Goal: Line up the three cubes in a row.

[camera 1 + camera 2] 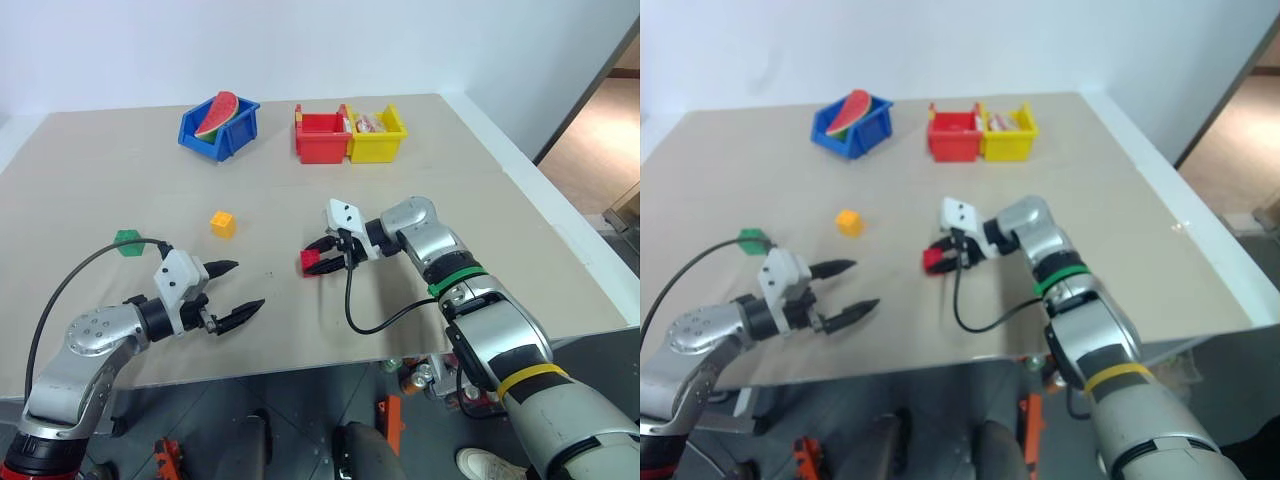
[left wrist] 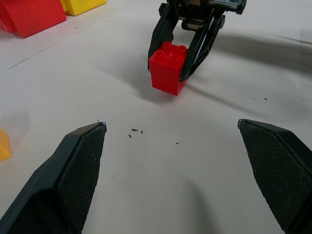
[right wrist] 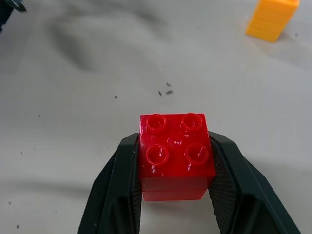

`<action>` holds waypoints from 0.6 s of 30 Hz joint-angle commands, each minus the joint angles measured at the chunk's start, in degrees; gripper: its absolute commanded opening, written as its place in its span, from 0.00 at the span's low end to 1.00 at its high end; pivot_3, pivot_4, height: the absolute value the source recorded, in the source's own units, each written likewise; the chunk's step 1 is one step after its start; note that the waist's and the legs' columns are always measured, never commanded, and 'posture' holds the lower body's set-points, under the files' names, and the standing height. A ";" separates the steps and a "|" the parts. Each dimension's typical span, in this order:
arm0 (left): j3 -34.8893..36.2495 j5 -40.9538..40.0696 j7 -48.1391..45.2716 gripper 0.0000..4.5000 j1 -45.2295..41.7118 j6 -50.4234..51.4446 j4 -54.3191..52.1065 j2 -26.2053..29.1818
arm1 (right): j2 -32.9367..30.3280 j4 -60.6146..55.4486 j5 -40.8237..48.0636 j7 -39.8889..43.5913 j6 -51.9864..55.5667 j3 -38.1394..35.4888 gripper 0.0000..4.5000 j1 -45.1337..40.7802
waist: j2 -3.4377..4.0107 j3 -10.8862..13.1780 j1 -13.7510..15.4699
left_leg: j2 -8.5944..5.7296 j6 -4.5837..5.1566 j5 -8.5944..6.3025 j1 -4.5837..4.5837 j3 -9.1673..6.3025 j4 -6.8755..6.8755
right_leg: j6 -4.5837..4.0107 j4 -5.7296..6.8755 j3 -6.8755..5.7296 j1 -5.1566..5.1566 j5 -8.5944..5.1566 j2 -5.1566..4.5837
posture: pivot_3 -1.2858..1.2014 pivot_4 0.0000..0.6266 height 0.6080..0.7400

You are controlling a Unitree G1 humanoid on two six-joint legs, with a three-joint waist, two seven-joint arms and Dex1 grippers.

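The red cube (image 3: 176, 155) has its lower edge down on the tabletop and would stand, so it is time for my right gripper to open.
My right gripper (image 1: 322, 257) is shut on the red cube (image 3: 176, 155) near the middle of the table, its two black fingers pressing the cube's sides; the left wrist view shows the red cube (image 2: 168, 66) down at the tabletop. The orange-yellow cube (image 1: 222, 223) lies left of it and a little farther back. The green cube (image 1: 127, 240) sits farther left, by a black cable. My left gripper (image 1: 238, 288) hovers open and empty at the front left, its fingers (image 2: 80, 165) pointing toward the red cube.
At the back stand a blue bin (image 1: 240, 125) holding a watermelon slice (image 1: 217, 114), and a red bin (image 1: 320, 143) joined to a yellow bin (image 1: 375, 147). The table's front edge (image 1: 300, 365) runs just below both grippers.
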 commanded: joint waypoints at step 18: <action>6.36 0.28 7.70 1.00 -2.08 2.23 0.67 -0.77 | -0.63 -10.20 4.72 0.56 1.50 -7.89 0.99 -1.07 | 0.00 0.00 0.02 | 0.15 0.01 0.01 0.00 0.31 -0.01 | 0.03 0.01 0.22 -0.12 0.06 0.09 | 0.52 0.24 1.00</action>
